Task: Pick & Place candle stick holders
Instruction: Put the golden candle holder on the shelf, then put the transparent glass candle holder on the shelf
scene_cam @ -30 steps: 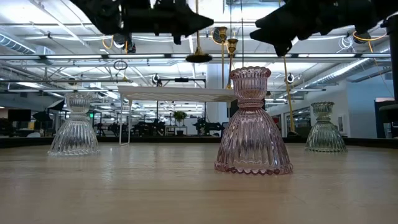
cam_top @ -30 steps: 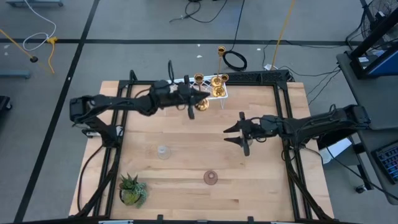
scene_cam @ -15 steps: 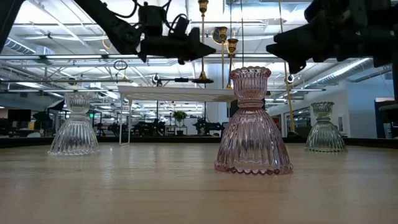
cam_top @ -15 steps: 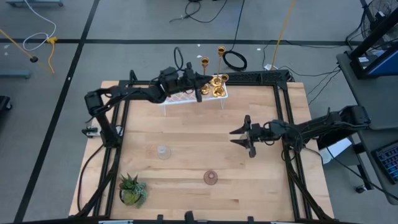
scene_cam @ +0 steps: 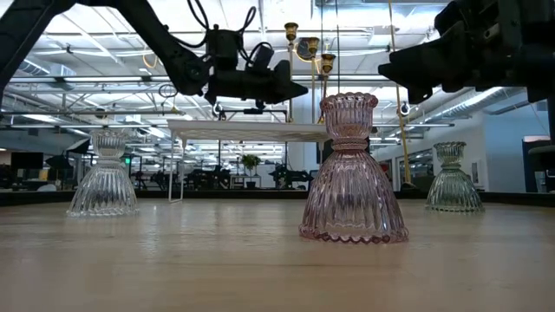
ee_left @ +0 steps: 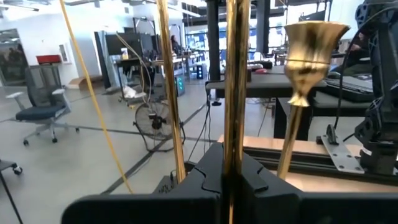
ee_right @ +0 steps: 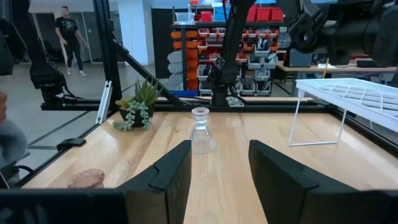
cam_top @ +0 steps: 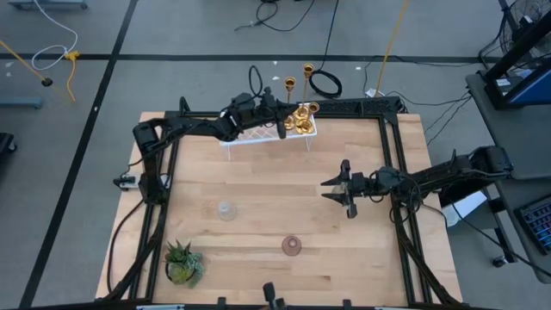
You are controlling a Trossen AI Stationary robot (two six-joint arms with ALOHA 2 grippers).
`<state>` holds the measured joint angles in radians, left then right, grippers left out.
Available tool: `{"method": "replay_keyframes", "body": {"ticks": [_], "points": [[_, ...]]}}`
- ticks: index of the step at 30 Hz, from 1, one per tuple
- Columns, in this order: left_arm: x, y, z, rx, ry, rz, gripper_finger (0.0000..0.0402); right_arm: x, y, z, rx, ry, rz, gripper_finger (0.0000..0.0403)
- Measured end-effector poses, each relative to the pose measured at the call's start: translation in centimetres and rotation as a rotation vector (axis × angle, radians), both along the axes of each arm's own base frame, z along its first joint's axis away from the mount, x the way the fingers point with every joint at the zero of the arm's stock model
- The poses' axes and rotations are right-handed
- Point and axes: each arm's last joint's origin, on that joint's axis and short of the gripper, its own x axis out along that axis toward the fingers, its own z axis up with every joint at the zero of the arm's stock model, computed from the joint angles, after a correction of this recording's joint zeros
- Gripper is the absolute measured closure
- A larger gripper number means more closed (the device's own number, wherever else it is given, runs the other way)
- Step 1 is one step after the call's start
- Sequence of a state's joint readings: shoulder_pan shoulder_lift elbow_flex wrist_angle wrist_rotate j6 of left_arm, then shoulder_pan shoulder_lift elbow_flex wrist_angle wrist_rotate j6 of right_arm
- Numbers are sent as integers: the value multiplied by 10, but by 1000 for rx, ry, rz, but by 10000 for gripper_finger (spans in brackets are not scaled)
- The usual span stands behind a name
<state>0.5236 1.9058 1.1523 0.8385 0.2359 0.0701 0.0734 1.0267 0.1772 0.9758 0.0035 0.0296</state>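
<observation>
The gold holder's base [cam_top: 290, 123] sits on the white wire rack [cam_top: 250, 136], so the holder would stand and my left gripper opens next.
My left gripper [cam_top: 281, 121] reaches over the white wire rack [cam_top: 250, 136] at the far edge and is shut on a tall gold candle stick holder [scene_cam: 290, 33], which stands upright. Other gold holders [cam_top: 301, 119] stand on the rack beside it. A clear glass holder [cam_top: 225, 209], a pink one [cam_top: 292, 246] and a greenish one [scene_cam: 451, 178] stand on their wide bases on the table. My right gripper [cam_top: 345, 189] hovers open and empty right of the table's middle. My left gripper pinches the gold holder's slim stem [ee_left: 234, 106] between its two fingers. The fingers come level from the table's left side and lie across the stem. The holder stands upright, its cup [scene_cam: 290, 31] above the fingers. Its base is hidden at the rack's top.
A spiky green potted plant [cam_top: 182, 263] stands at the near left corner. Another gold stem [ee_left: 165, 87] and a gold cup [ee_left: 308, 50] stand close to the held holder. Black frame rails [cam_top: 392, 164] run along the table's sides. A person [ee_right: 65, 31] walks in the room beyond.
My left gripper has carried the gold holder from in front of the rack toward the table's far edge and right, over the rack, then down toward its top; the holder has stayed upright. My right gripper has drifted a little toward the right edge.
</observation>
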Motion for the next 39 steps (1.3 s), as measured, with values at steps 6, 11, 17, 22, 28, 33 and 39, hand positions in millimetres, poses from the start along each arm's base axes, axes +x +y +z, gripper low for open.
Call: {"method": "replay_keyframes", "body": {"ticks": [6,11,17,22,28,33,39], "points": [[2,1,0,6,1,8,394,0,0,0,0,0,0,250],[2,1,0,4,5,9,397,0,0,0,0,0,0,250],[2,1,-1,3,18,12,359,0,0,0,0,1,0,250],[1,2,-3,-21,30,54,292,0,0,0,7,1,3,250],[-5,-2,7,-32,108,52,222,0,0,0,9,2,4,250],[-18,-10,27,-38,197,83,189,0,0,0,10,3,4,250],[-40,-22,58,-59,235,100,183,0,0,0,10,4,4,250]]}}
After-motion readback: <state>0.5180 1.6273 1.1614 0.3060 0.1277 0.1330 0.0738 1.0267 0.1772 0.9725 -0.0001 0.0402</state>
